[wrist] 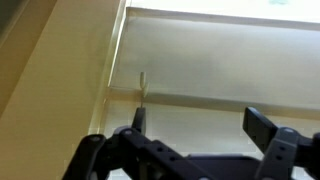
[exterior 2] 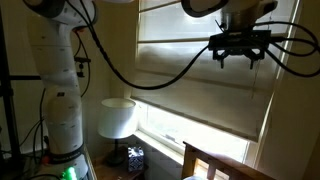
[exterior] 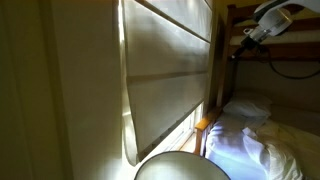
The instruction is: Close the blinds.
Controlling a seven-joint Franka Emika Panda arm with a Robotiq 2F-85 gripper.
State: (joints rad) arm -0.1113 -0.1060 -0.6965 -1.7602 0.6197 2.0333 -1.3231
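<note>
My gripper needs to grab the blinds' thin hanging cord next, short of its loose end, and then I will pull it to close the blinds.
The blinds (exterior: 165,75) are a big cream shade of wide horizontal panels, glowing with window light; they show in both exterior views (exterior 2: 200,85) and fill the wrist view (wrist: 220,60). They hang partly down, with bare window below the bottom edge. My gripper (exterior 2: 238,55) is open and empty, held in front of the upper panels, apart from the fabric. In the wrist view its two dark fingers (wrist: 198,122) stand wide apart before a batten. A thin cord or wand (wrist: 142,85) hangs by the left finger. In an exterior view only the arm's white wrist (exterior: 270,20) shows.
A white lamp shade (exterior 2: 117,117) stands below the window and shows as a round top (exterior: 180,168). A bed with white pillows (exterior: 245,108) and bedding lies by a wooden frame (exterior: 232,30). The white robot column (exterior 2: 58,90) and black cables (exterior 2: 130,70) stand nearby.
</note>
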